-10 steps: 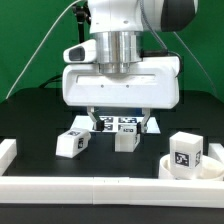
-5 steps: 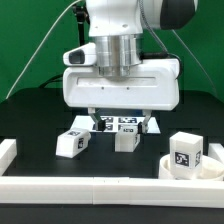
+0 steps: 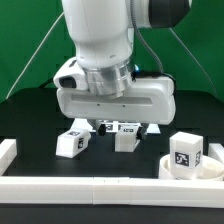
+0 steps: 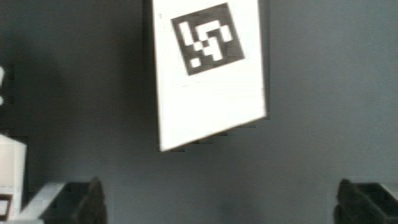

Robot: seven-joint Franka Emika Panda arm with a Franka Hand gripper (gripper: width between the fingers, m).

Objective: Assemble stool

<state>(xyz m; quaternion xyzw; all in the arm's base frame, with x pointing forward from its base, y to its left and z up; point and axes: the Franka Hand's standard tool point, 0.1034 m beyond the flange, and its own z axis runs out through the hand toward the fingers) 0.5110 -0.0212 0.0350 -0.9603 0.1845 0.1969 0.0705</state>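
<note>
The middle white leg's near end [image 4: 214, 118] is ahead of my fingers. My gripper isn't ready to close yet and should first move toward that end, then close on the leg.
The stool lies in parts. In the exterior view one white tagged leg [image 3: 70, 142] lies at the left and another [image 3: 126, 141] in the middle. A third leg [image 3: 186, 151] stands on the round rimmed seat [image 3: 205, 170] at the right. My gripper [image 3: 118, 125] hangs low over the table behind the middle leg, its fingers mostly hidden by the hand. In the wrist view the fingertips [image 4: 80, 200] stand wide apart with nothing between them. My gripper [image 4: 217, 200] is open, and a white tagged leg [image 4: 210, 75] lies ahead of it.
The marker board [image 3: 128, 127] lies behind the legs, under the hand. White border rails run along the front [image 3: 90, 188] and at the exterior view's left [image 3: 8, 150]. Another white part shows at the wrist view's edge [image 4: 9, 165].
The hand has turned about its axis and shifted slightly toward the exterior view's left. The legs and seat have not moved.
</note>
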